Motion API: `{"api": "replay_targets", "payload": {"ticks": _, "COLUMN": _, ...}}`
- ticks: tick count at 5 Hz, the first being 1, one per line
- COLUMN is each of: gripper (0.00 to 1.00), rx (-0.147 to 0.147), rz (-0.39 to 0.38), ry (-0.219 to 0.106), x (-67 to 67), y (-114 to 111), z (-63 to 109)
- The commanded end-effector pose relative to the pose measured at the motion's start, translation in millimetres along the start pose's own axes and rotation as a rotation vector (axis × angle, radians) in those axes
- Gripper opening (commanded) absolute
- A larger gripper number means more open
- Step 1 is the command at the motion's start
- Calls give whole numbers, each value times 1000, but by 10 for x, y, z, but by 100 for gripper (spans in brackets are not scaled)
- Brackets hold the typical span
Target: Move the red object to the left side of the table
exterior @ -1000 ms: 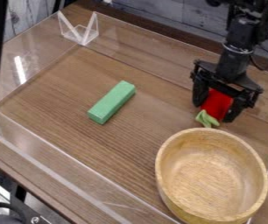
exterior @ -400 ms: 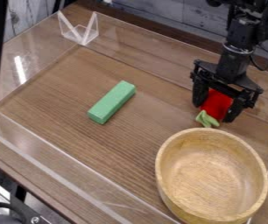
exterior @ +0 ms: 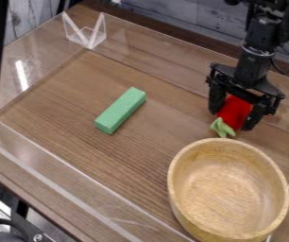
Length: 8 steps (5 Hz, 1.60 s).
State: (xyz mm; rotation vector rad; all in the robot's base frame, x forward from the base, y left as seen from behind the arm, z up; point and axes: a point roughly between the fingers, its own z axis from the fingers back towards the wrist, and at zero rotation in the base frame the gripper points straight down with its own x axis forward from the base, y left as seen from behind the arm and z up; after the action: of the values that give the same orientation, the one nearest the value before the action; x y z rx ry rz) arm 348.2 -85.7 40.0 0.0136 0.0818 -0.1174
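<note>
The gripper should next move the toy fruit to the left side of the table, grabbing it by its red body (exterior: 237, 112).
The red object (exterior: 239, 112), a small glossy toy fruit with a light green leafy end at its lower left, lies on the brown wood-grain table (exterior: 122, 161) at the right side. My black gripper (exterior: 243, 106) points straight down over it, low at the tabletop. Its two fingers stand open on either side of the fruit, one to the left and one to the right. I cannot tell whether the pads touch the fruit. Part of the fruit's top is hidden by the gripper body.
A round light wooden bowl (exterior: 229, 192) sits at the front right, just below the fruit. A green rectangular block (exterior: 121, 110) lies near the table's middle. Low clear acrylic walls (exterior: 27, 71) border the table, with a clear bracket (exterior: 84, 31) at the back left.
</note>
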Motion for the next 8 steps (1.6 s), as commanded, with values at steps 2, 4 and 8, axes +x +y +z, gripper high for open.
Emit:
{"api": "replay_targets", "payload": {"ticks": 2, "gripper": 100, "rx": -5, "rz": -18, "ry": -93, "x": 72, "y": -68, "z": 307}}
{"api": "replay_targets", "payload": {"ticks": 4, "gripper": 100, "rx": -6, "rz": -16, "ry": -99, "x": 59, "y": -72, "z": 337}}
{"api": "replay_targets", "payload": {"ticks": 8, "gripper": 0, "rx": -28, "rz": -4, "ry": -148, "x": 30, "y": 24, "z": 576}}
